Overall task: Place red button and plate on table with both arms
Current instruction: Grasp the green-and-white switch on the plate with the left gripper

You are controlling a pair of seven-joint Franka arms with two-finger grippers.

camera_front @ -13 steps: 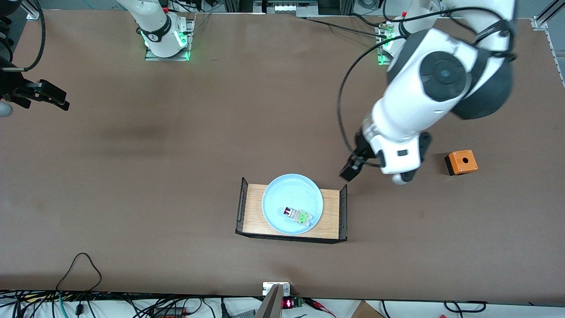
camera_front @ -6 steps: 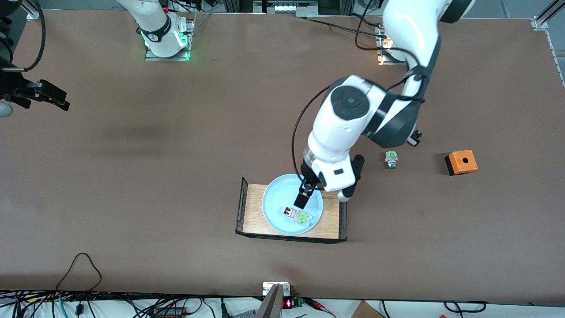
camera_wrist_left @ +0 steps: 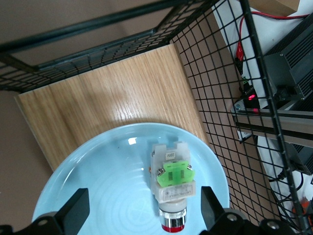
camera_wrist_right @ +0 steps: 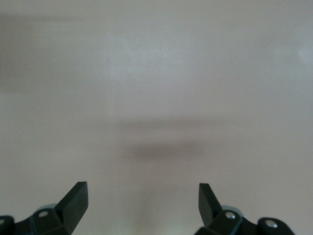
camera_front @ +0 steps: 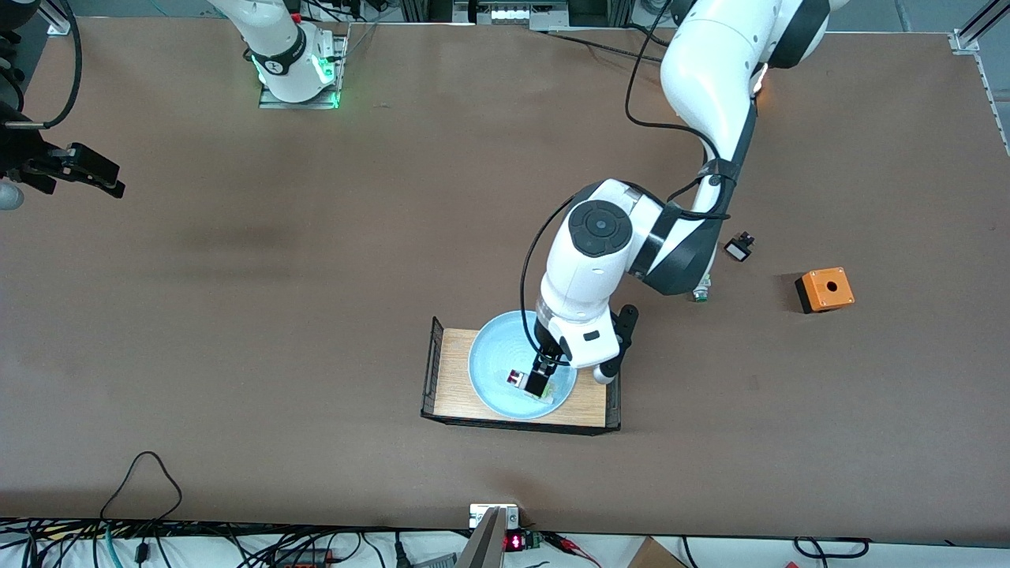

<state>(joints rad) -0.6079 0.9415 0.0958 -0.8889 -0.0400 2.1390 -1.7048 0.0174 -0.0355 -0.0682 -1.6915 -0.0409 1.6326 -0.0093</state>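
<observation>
I need to grab the red button's pale switch body (camera_wrist_left: 171,176) with my left gripper next, so that I can place the red button on the tabletop.
The pale blue plate (camera_front: 493,359) sits on a light-wood tray (camera_front: 454,379) on the brown table (camera_front: 316,315). The red button (camera_front: 515,378) lies on its side in the plate. My left gripper (camera_front: 540,380) is low over the plate and open. In the left wrist view the red button (camera_wrist_left: 172,183) lies between the open fingers of the left gripper (camera_wrist_left: 143,200), closer to one finger, on the plate (camera_wrist_left: 98,166). My right gripper (camera_front: 117,181) waits open over bare table at the right arm's end; it is empty in the right wrist view (camera_wrist_right: 143,191).
The tray (camera_wrist_left: 98,98) has black mesh ends (camera_wrist_left: 220,98). Toward the left arm's end lie an orange box (camera_front: 824,289), a small black-and-white part (camera_front: 738,248) and a green-capped switch (camera_front: 700,295), partly hidden by the left arm.
The left arm has swung from near the orange box to over the plate and lowered its open gripper around the red button. The right arm has not moved.
</observation>
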